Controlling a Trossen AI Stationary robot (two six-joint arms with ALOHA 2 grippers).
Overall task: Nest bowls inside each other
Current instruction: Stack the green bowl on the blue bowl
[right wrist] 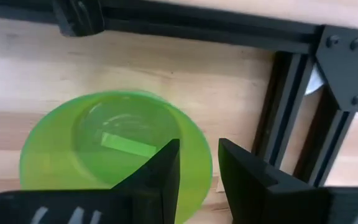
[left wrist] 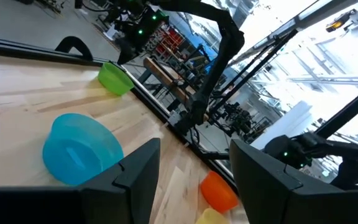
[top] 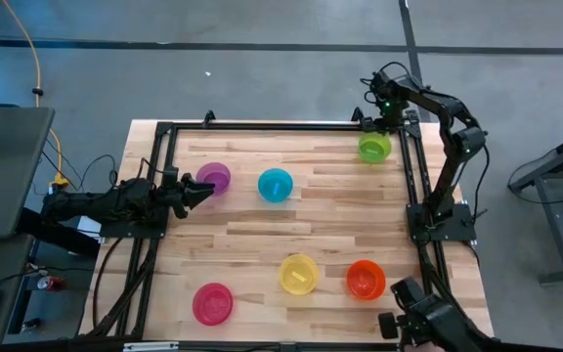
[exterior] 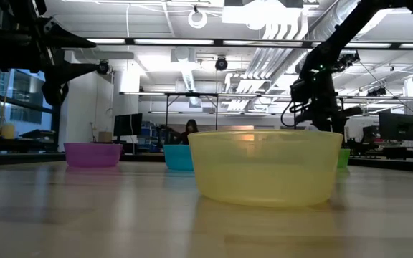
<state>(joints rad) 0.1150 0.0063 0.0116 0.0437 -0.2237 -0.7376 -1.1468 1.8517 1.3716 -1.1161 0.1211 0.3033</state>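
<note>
The green bowl should go inside the blue bowl (top: 275, 184), so my right gripper should grab the green bowl by its rim (top: 389, 154) next.
Six small bowls stand upright on their bases on the wooden table. The purple bowl (top: 214, 178) and the blue bowl (top: 275, 184) are at mid-left. The green bowl (top: 374, 147) is at the far right corner. The pink-red bowl (top: 212, 303), the yellow bowl (top: 298, 274) and the orange bowl (top: 365, 279) are in the near row. My left gripper (top: 203, 189) is open, raised just left of the purple bowl (exterior: 92, 154), and looks toward the blue bowl (left wrist: 79, 149). My right gripper (right wrist: 197, 163) is open above the green bowl (right wrist: 110, 146). One of its fingers is over the hollow and the other is outside the rim.
A black metal frame (top: 416, 176) borders the table's left, far and right sides, and a frame corner (right wrist: 344, 56) lies close to the green bowl. Bare wood (top: 262, 235) lies between the far bowls and the near row. Workshop equipment fills the room behind.
</note>
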